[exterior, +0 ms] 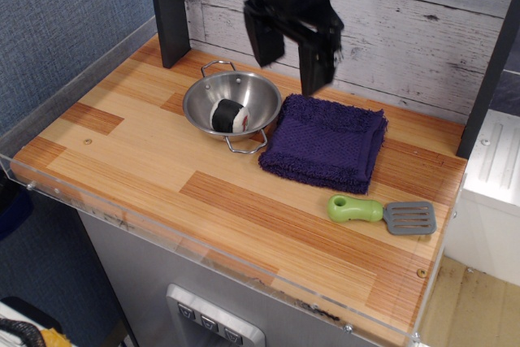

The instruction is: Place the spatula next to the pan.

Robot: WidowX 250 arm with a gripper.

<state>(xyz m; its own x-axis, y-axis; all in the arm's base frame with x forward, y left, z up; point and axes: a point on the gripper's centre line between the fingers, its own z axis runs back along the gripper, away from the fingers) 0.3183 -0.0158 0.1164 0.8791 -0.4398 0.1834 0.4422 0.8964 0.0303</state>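
Observation:
My gripper grabs the spatula by its lime-green handle [357, 209] next, to set the spatula beside the pan.
The spatula [382, 212] lies flat near the table's front right corner, lime-green handle pointing left, grey slotted blade to the right. The pan [232, 105], a shiny steel bowl with two wire loop handles, sits at the back left and holds a black-and-white sushi roll toy [229, 115]. My gripper [290, 61] hangs open and empty in the air above the gap between the pan and the cloth, far from the spatula.
A folded purple cloth [327, 141] lies between the pan and the spatula. A dark post [168, 7] stands at the back left and a plank wall runs behind. A clear plastic lip [203, 258] edges the table's front.

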